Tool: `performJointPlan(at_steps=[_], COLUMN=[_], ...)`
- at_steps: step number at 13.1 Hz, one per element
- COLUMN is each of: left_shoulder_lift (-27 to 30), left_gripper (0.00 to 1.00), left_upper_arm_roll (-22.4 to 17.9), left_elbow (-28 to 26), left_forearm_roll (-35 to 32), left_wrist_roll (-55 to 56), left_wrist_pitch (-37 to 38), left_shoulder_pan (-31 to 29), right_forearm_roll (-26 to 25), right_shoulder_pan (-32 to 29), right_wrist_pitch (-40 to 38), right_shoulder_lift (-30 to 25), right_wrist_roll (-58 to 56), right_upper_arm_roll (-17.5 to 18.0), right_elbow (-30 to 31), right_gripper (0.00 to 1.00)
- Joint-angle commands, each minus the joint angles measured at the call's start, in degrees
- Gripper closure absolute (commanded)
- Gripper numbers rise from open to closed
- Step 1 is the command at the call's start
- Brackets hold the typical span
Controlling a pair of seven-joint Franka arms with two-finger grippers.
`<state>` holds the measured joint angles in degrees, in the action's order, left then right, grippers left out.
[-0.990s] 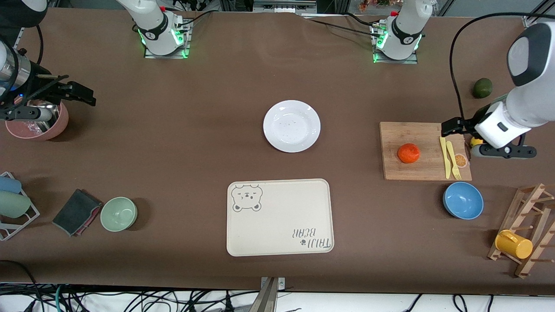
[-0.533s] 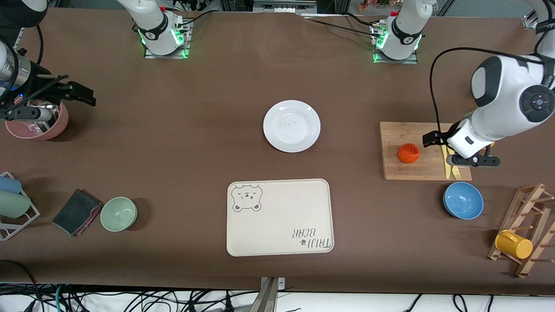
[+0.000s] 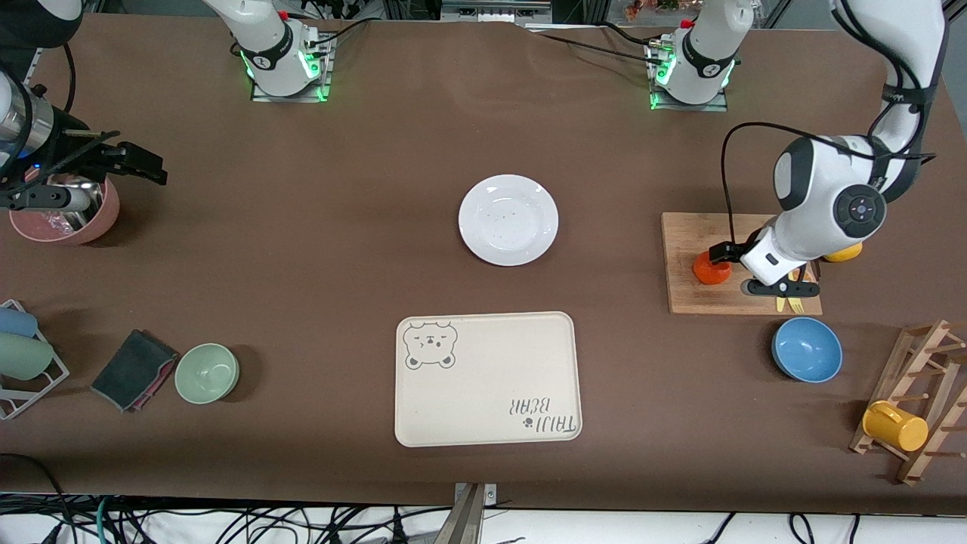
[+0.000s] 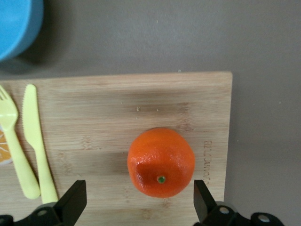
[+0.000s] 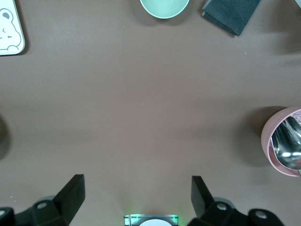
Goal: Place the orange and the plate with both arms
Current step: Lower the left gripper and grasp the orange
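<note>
The orange needs to go on the white plate point(image 3: 508, 220). My left gripper should grab the orange around its round body point(image 3: 711, 270) next.
The orange point(image 3: 706, 270) sits on a wooden cutting board point(image 3: 691, 298) toward the left arm's end of the table. My left gripper point(image 3: 721, 258) is open and over the orange, partly covering it in the front view. In the left wrist view the orange point(image 4: 161, 162) lies between the spread fingers of the left gripper point(image 4: 138, 189), and neither finger touches it. The white plate point(image 3: 508, 220) lies empty at the table's middle. My right gripper point(image 3: 140, 162) is open and empty, waiting over the table by a pink bowl point(image 3: 64, 219). The right wrist view shows the right gripper point(image 5: 137, 186) over bare tabletop.
A yellow knife point(image 4: 35, 136) and fork point(image 4: 11, 141) lie on the board beside the orange. A blue bowl point(image 3: 807, 349) stands nearer the camera than the board. The cream bear-print tray point(image 3: 487, 378) lies nearer the camera than the plate. A green bowl point(image 3: 207, 372), dark cloth point(image 3: 132, 370) and mug rack point(image 3: 918, 404) stand near the front edge.
My left arm has come down toward the cutting board, and its gripper is now lower over the orange. The right arm has not moved.
</note>
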<state>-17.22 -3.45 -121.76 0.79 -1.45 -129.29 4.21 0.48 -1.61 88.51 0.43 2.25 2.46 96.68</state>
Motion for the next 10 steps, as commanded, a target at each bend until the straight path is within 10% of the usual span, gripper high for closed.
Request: performJointPlan(at_steps=[1,10], left_shoulder_lift=[-1.59,-4.4], left_gripper=[0.0,0.0], left_upper_arm_roll=[0.38,0.46], left_elbow=[0.03,-0.15], left_forearm_roll=[-0.62,-0.35], left_wrist_roll=[0.66,0.75], left_wrist_pitch=[-1.92,-4.39], left_shoulder_pan=[0.1,0.8], right_forearm_roll=[0.93,0.93], right_shoulder_pan=[-0.32,-0.32], right_wrist_pitch=[-0.27,-0.27], right_shoulder_lift=[0.19,0.19], right_wrist_roll=[0.47,0.47], right_upper_arm_roll=[0.18,0.18], right_elbow=[-0.71,-0.71], right_gripper=[0.0,0.0])
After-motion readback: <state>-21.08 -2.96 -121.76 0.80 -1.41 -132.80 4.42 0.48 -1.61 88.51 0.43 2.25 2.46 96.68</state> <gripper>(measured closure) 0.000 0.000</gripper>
